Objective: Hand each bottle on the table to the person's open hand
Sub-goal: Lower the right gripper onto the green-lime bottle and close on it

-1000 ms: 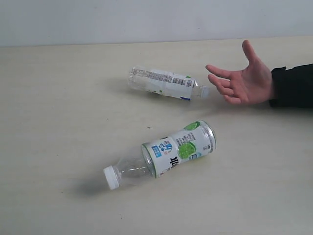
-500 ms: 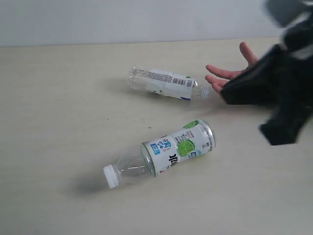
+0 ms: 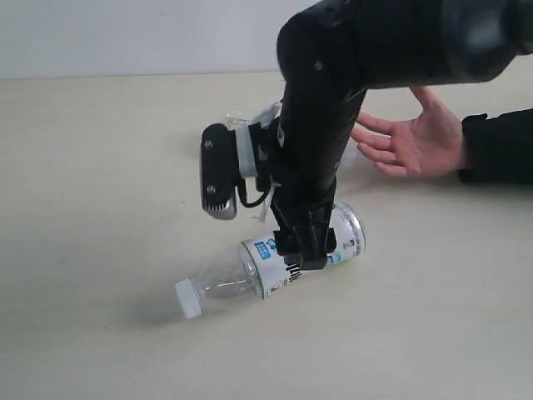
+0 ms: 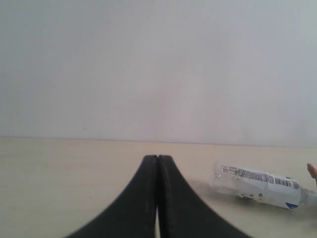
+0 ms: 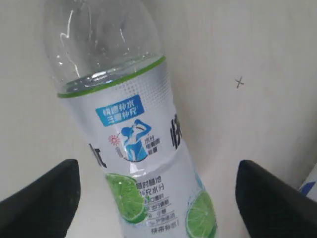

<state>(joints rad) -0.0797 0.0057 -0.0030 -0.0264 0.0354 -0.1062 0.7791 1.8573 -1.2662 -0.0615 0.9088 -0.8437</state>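
Note:
The robot's right gripper isn't ready to close on the bottle yet and should go lower first. The fingers are above the green-lime bottle's label (image 3: pixel 271 265).
The green-lime labelled bottle (image 3: pixel 241 273) lies on its side on the table (image 3: pixel 92 183), white cap toward the near left. My right gripper (image 3: pixel 305 247) has come down over its label and stands open, one black finger (image 5: pixel 45 198) on each side of the bottle (image 5: pixel 143 163), not touching it. Behind the arm, the slim barcode bottle (image 4: pixel 257 183) lies on its side, mostly hidden in the exterior view. The person's open hand (image 3: pixel 416 137) rests palm up at the right. My left gripper (image 4: pixel 157 158) is shut and empty. The floral and pink-red bottles are out of view.
My right arm (image 3: pixel 350 75) fills the upper middle of the exterior view and blocks part of the hand. A grey wall (image 3: pixel 125 33) runs behind the table's far edge.
My right arm swept in from the right and came down over the green-lime bottle. Neither bottle has moved, and the hand stays in place.

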